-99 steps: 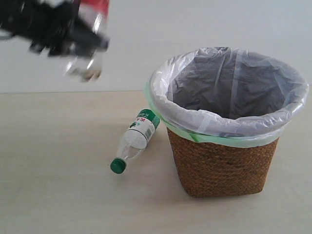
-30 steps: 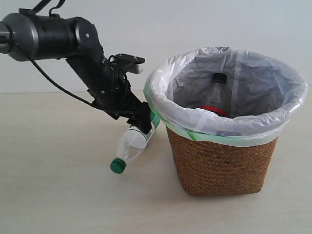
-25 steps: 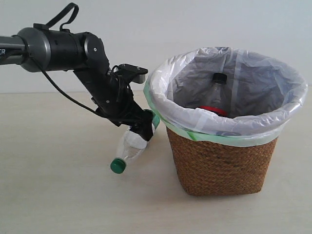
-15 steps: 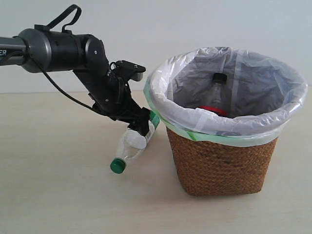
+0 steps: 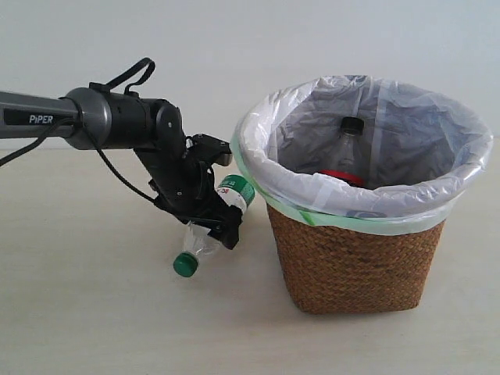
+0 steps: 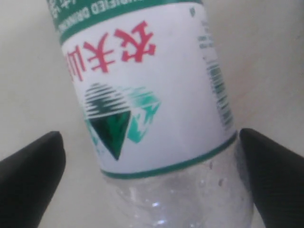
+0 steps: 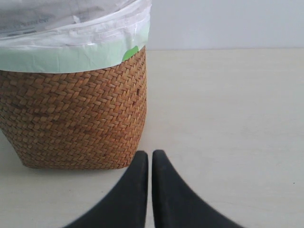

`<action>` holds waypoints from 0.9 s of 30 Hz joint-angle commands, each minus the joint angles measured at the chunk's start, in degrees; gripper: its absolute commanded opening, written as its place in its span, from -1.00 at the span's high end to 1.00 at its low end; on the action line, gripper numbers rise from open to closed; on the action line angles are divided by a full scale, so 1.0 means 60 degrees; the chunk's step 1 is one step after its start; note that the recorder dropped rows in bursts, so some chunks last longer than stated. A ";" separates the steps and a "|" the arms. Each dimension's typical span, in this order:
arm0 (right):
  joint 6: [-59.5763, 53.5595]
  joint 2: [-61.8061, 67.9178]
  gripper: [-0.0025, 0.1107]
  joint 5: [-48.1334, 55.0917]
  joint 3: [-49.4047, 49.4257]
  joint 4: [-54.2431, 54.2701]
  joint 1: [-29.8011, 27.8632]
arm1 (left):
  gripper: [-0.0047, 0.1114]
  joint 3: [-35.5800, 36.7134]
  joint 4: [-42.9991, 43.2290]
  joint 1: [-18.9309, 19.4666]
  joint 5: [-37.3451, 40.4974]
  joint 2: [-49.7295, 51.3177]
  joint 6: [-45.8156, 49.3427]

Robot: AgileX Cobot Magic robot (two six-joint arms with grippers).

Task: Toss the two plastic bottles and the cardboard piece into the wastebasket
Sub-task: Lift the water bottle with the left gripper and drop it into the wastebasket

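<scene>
I should next pick up the green-capped bottle by its label's white end [image 5: 230, 198] with my left gripper. Then I should throw the bottle into the wastebasket [image 5: 355, 266].
The shorter plastic bottle [image 5: 234, 190] with the green-and-white label and green cap lies on the table just left of the wastebasket [image 5: 355, 266]. My left gripper [image 5: 215, 223] is open and straddles its middle. In the left wrist view the bottle [image 6: 147, 95] fills the space between the black fingers [image 6: 33, 175]; one side shows a gap, the other finger sits at the clear plastic. The longer bottle [image 5: 348, 152], red label and black cap, stands inside the bag-lined basket. My right gripper [image 7: 150, 154] is shut, low over the table beside the wicker wall [image 7: 76, 118]. The cardboard piece is out of view.
The basket's white bag with its green edge [image 5: 258, 183] hangs over the rim, close to the left arm's wrist [image 5: 183, 168]. Bare beige table [image 5: 94, 312] stretches left and in front of the bottle. A pale wall [image 5: 234, 47] rises behind.
The left arm has come down and lowered its open gripper over the green-label bottle, now covering its middle. The bottle has shifted slightly left. The red-label bottle has gone into the basket.
</scene>
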 commanded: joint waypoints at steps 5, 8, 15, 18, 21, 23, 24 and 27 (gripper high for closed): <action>-0.0039 -0.0042 0.96 -0.0059 -0.0009 -0.0048 -0.0050 | -0.49 -0.0009 0.0301 -0.0027 -0.0650 0.0133 -0.0088; -0.0039 -0.0042 0.96 -0.0059 -0.0009 -0.0048 -0.0050 | -0.09 -0.0009 0.0301 -0.0027 -0.0818 0.0133 -0.0088; -0.0039 -0.0042 0.96 -0.0059 -0.0009 -0.0048 -0.0050 | 0.85 -0.0009 0.0510 -0.0027 -0.0248 0.0007 -0.0149; -0.0039 -0.0042 0.96 -0.0059 -0.0009 -0.0048 -0.0050 | 0.85 0.0032 0.1575 0.0059 0.1154 -0.0679 -0.0835; -0.0039 -0.0042 0.96 -0.0059 -0.0009 -0.0048 -0.0050 | 0.85 0.0389 0.1575 0.0371 0.1295 -0.1766 -0.1383; -0.0039 -0.0042 0.96 -0.0059 -0.0009 -0.0048 -0.0050 | 0.85 0.0786 0.1501 0.0623 0.1212 -0.2653 -0.1599; -0.0039 -0.0042 0.96 -0.0059 -0.0009 -0.0048 -0.0050 | 0.85 0.1032 0.1504 0.0767 0.1187 -0.3090 -0.1688; -0.0039 -0.0042 0.96 -0.0059 -0.0009 -0.0048 -0.0050 | 0.85 0.2074 0.1476 0.1322 0.1163 -0.4698 -0.1976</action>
